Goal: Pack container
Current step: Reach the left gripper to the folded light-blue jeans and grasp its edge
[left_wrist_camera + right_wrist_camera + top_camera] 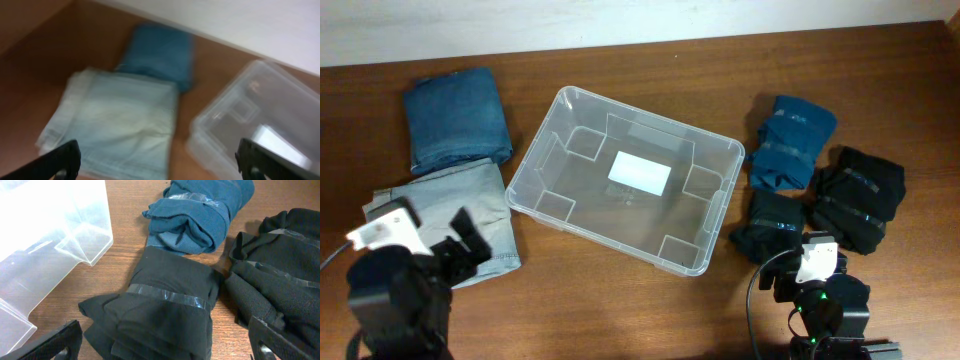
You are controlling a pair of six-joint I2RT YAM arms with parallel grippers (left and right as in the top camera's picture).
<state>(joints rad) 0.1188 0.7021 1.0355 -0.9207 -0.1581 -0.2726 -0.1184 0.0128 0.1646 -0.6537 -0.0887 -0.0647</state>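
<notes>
My left gripper grabs the folded light grey garment (485,200) next by its edge facing away from the container, layers together, so it hangs for packing inside.
The clear plastic container (560,150) sits in the middle of the table, empty, with a white label (638,172) on its floor. It also shows in the left wrist view (225,120) and the right wrist view (45,225). My left gripper (160,162) is open above the near end of a folded light grey garment (485,200) (120,120). My right gripper (167,345) is open over a taped dark bundle (767,228) (160,310). A taped teal bundle (790,140) (200,215) and a taped black bundle (860,195) (280,275) lie beside it.
A folded dark blue garment (455,118) (160,52) lies at the back left, behind the grey one. A white wall runs along the table's far edge.
</notes>
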